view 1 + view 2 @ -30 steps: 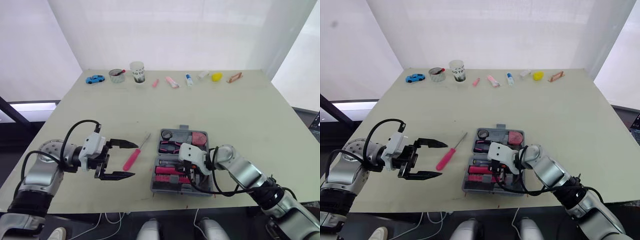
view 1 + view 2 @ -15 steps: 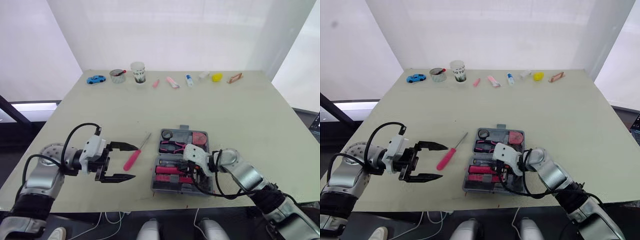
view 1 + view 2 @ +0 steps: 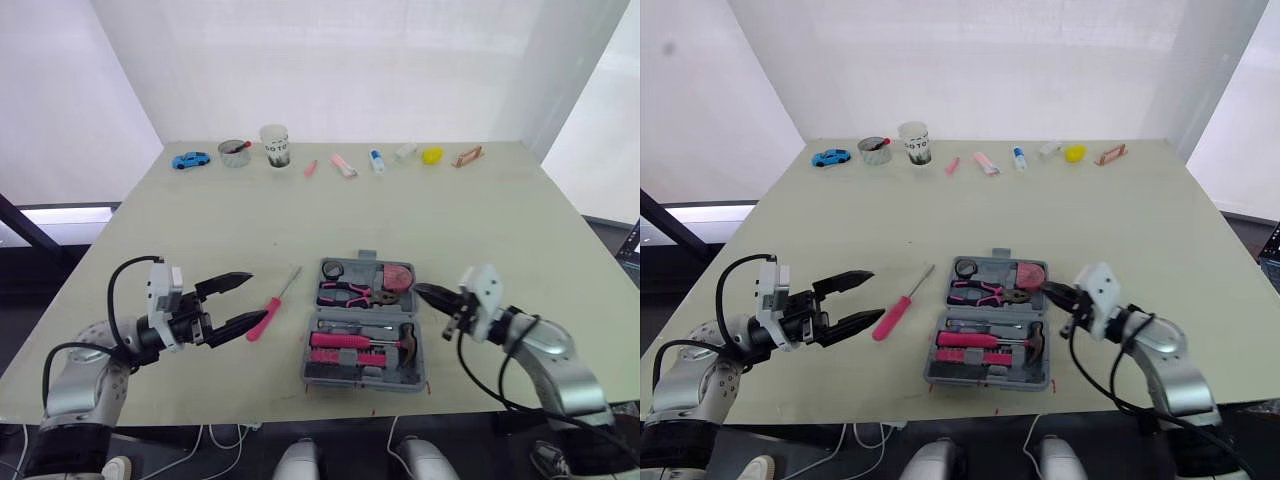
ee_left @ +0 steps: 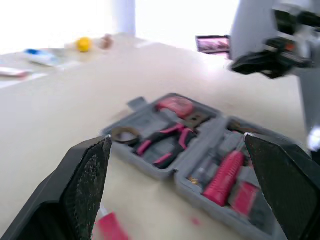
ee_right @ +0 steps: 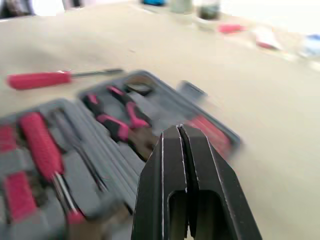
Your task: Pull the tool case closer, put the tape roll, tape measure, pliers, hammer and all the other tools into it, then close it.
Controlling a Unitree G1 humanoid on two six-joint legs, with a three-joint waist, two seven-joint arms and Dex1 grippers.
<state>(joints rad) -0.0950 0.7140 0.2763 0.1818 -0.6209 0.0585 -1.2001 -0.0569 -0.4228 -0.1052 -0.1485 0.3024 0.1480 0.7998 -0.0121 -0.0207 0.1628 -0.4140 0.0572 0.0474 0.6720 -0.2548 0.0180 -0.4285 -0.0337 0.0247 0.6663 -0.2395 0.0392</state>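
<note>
My left gripper has to grab the screwdriver by its thick pink handle (image 3: 263,321) next, because the screwdriver has a thin shaft (image 3: 291,281) and its bulk at one end.
The grey tool case (image 3: 312,372) lies open near the table's front edge. Its far half holds the tape roll (image 3: 333,268), a red tape measure (image 3: 398,275) and pink-handled pliers (image 3: 345,292). A pink-handled hammer (image 3: 345,341) lies in the near half. A pink screwdriver (image 3: 265,319) rests on the table just left of the case. My left gripper (image 3: 252,297) stands open left of the screwdriver, holding nothing. My right gripper (image 3: 420,291) is shut and empty, hovering at the case's right edge. In the right wrist view its fingers (image 5: 182,150) are pressed together above the case (image 5: 100,150).
Small items line the table's far edge: a blue toy car (image 3: 190,158), a tin (image 3: 234,152), a cup (image 3: 274,144), several tubes and a yellow object (image 3: 433,154). Bare tabletop lies between that row and the case.
My right gripper has pulled out of the case's near half to its right edge, uncovering the hammer. My left gripper has drawn back left and turned, still open.
</note>
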